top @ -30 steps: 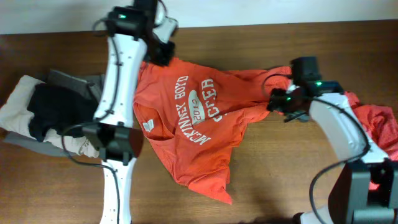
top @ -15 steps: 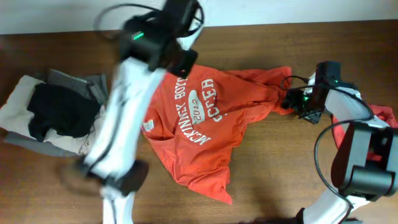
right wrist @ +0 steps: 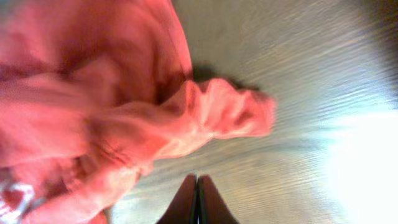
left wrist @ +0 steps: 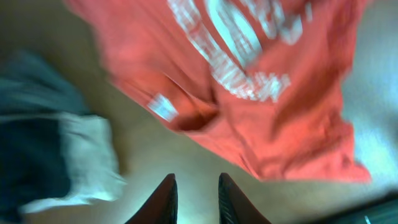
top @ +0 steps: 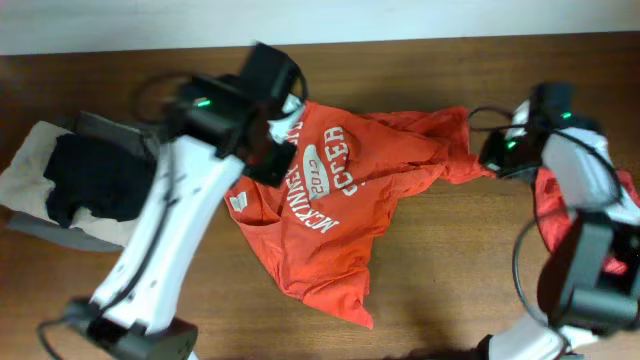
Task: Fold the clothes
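The robot's left gripper next needs to grab the orange-red T-shirt by its near edge (top: pixel 322 301) beside the pointed front end (top: pixel 362 314). Both grippers can then spread the T-shirt for folding.
The clothes are an orange-red T-shirt (top: pixel 345 200) with white lettering, lying crumpled mid-table, and a second red garment (top: pixel 560 205) at the right edge under my right arm. My left gripper (top: pixel 270 158) hovers over the shirt's left side. In the left wrist view, blurred, the left gripper (left wrist: pixel 194 190) is open a little and holds nothing, with the shirt (left wrist: pixel 261 81) ahead of it. My right gripper (top: pixel 497 155) is just right of the shirt's sleeve end (top: pixel 468 160). In the right wrist view the right gripper (right wrist: pixel 198 196) is shut and empty above bare wood, the bunched sleeve (right wrist: pixel 217 115) just beyond its tips.
A pile of other cloth lies at the left: a black piece (top: pixel 95 180) on beige cloth (top: pixel 25 175) and grey cloth (top: pixel 110 130). The wooden table (top: pixel 440 290) shows bare wood in front of the shirt. A pale wall edge runs along the back.
My left arm swung from the back left out over the shirt and its jaws parted a little. My right gripper moved right, drawing the sleeve out, then shut empty off the sleeve.
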Motion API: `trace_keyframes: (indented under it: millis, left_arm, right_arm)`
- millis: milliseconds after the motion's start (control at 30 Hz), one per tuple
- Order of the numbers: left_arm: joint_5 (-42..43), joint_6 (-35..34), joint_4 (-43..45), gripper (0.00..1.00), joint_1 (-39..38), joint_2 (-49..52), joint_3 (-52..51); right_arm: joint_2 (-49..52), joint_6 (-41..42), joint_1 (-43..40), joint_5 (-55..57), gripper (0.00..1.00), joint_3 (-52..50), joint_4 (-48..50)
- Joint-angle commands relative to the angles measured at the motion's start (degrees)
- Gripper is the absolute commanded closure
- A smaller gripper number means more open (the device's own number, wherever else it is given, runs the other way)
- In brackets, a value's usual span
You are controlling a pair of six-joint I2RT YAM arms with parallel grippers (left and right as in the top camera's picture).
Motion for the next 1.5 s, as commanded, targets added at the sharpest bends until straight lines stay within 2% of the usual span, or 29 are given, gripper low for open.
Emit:
trace_keyframes:
  millis: [0, 100, 167, 200, 333, 433, 500, 700, 767, 1067, 1167, 1233, 1300, 1333, 1367, 1467]
  left_arm:
    - [9.7, 2.2, 2.7, 0.77, -1.0, -1.1, -8.1]
    - [13.0, 2.2, 7.2, 0.76, -2.7, -1.1, -15.0]
    - [18.1, 2.2, 11.1, 0.75, -4.1, -1.1, -19.5]
    - [20.3, 2.2, 13.2, 0.74, -5.0, -1.1, -21.9]
    - [22.9, 0.7, 20.7, 0.67, -9.3, -1.1, -30.7]
    - [22.9, 0.3, 24.3, 0.63, -13.3, -1.1, -36.2]
    - [22.8, 0.4, 25.6, 0.59, -16.0, -1.1, -38.7]
    - [20.9, 1.3, 29.6, 0.34, -22.8, -0.4, -42.1]
    - [19.6, 1.3, 30.1, 0.3, -24.4, 0.6, -42.1]
    - [18.8, 1.3, 31.1, 0.27, -25.6, 10.5, -41.7]
    - [18.1, 1.5, 30.0, 0.32, -25.6, 12.0, -40.5]
    - [17.4, 1.5, 30.0, 0.44, -25.6, 12.0, -40.4]
    - [17.4, 1.5, 29.9, 0.67, -25.7, 12.0, -40.4]
    - [17.4, 1.5, 29.6, 0.85, -25.7, 12.0, -40.4]
    - [17.4, 1.5, 28.7, 0.99, -25.7, 11.9, -40.0]
    - [15.2, 1.5, 25.9, 0.99, -25.6, 11.7, -37.0]
  right_arm:
    - [-8.8, -0.7, -0.2, 6.6, 0.96, 5.7, -2.8]
    - [-12.0, -0.6, -0.2, 6.5, 0.96, 6.2, -3.9]
    - [-13.2, -0.6, -0.2, 6.0, 0.95, 6.2, -4.7]
    - [-13.6, -0.6, -0.2, 5.8, 0.91, 6.2, -5.1]
    - [-13.5, -0.6, -0.3, 4.9, 0.52, 6.2, -6.2]
    - [-13.5, -0.6, -0.2, 4.9, 0.4, 6.2, -6.9]
    - [-13.5, -0.6, -0.2, 4.8, 0.39, 6.2, -7.1]
    - [-13.5, -0.6, -0.2, 2.8, 0.38, 6.2, -7.3]
    - [-13.5, -0.6, -0.2, 1.9, 0.38, 6.2, -7.3]
    - [-13.5, -0.6, -0.2, 1.4, 0.39, 6.2, -9.1]
    - [-13.5, -0.6, -0.2, 1.4, 0.39, 6.2, -9.5]
    - [-13.5, -0.6, -0.2, 1.4, 0.39, 6.2, -9.9]
    - [-13.5, -0.6, -0.2, 1.4, 0.4, 6.2, -10.1]
    - [-13.5, -0.6, -0.2, 1.4, 0.4, 6.2, -10.2]
    - [-13.5, -0.6, -0.2, 1.4, 0.4, 6.2, -10.2]
    - [-13.5, -0.6, -0.2, 1.4, 0.39, 6.2, -10.3]
